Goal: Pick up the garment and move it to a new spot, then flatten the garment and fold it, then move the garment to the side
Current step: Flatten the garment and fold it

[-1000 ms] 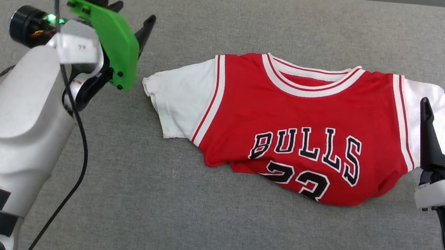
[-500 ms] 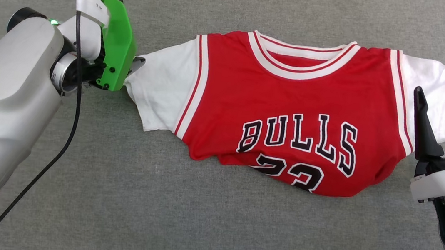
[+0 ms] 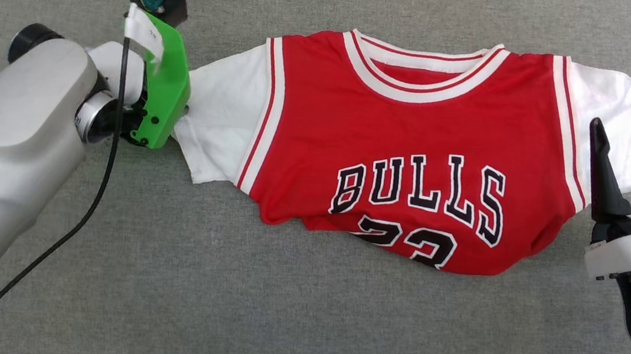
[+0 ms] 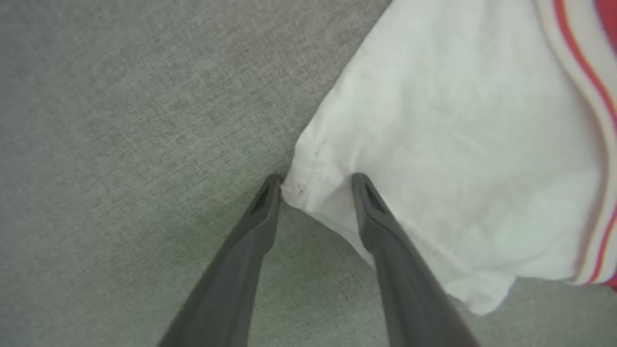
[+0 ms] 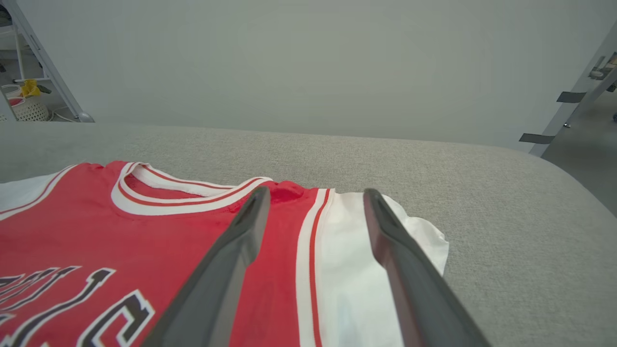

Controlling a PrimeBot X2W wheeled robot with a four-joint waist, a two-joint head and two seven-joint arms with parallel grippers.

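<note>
The jersey needs to go to a new spot, so my right gripper should next pick up the jersey by its other white sleeve.
The garment, a red jersey with white sleeves and navy lettering, lies chest up on the grey padded surface, its lower part bunched under. My left gripper is down at the tip of the left white sleeve; its fingers stand apart with the sleeve's corner between their tips. In the head view a green mount hides those fingers. My right gripper is open, raised beside the right white sleeve, holding nothing. The right wrist view looks along its fingers over the garment.
A black cable hangs from my left wrist across the surface. The far edge of the surface meets a pale wall. A white basket sits at the far left, a taped metal post at the far right.
My left gripper came down from a raised pose to the left sleeve's corner, and its fingers have begun to narrow. The head camera tilted down. The right gripper came down a little.
</note>
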